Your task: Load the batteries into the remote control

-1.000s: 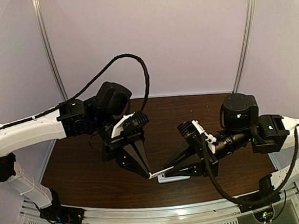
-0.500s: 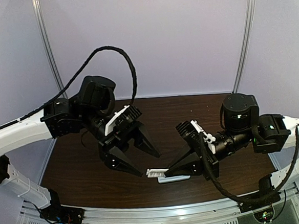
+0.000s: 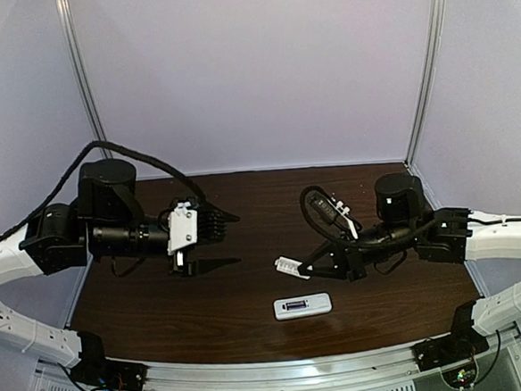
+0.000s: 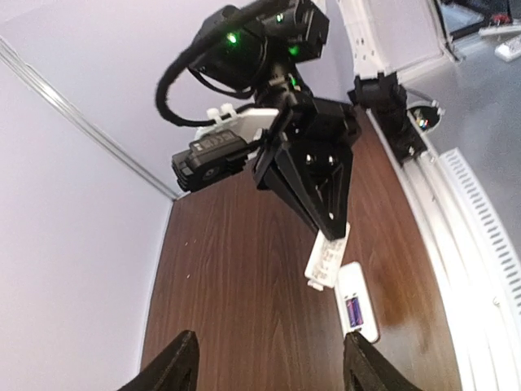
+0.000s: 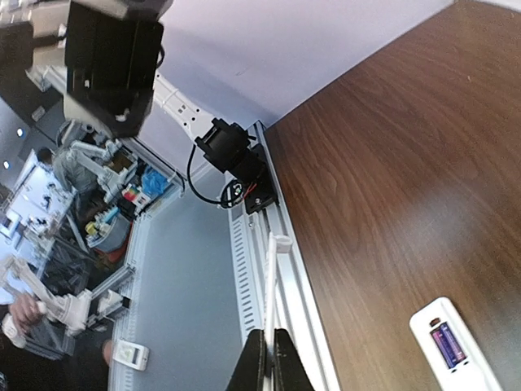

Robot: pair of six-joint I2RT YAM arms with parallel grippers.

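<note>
My left gripper grabs the small white cover piece by its exposed end (image 3: 284,265) (image 4: 322,270) next, which leaves the opposite end free to fit into the remote.
The white remote control (image 3: 302,306) lies back-up on the brown table near the front edge. The purple-blue batteries (image 4: 353,310) sit side by side in its uncovered compartment, also seen as batteries (image 5: 448,344) in the remote control (image 5: 464,352). My right gripper (image 3: 303,266) is shut on the small white cover piece (image 3: 288,265), held in the air above and behind the remote. The right wrist view shows that cover piece (image 5: 270,285) edge-on between the fingers (image 5: 259,362). My left gripper (image 3: 223,240) hangs open and empty, well left of the remote.
The table's aluminium front rail (image 3: 282,373) runs just in front of the remote. Lilac walls enclose the back and sides. Both arm bases stand at the near corners.
My left gripper opened, let go of the cover piece and drew back to the left. The right gripper carried the cover down and to the back. The remote has not moved.
</note>
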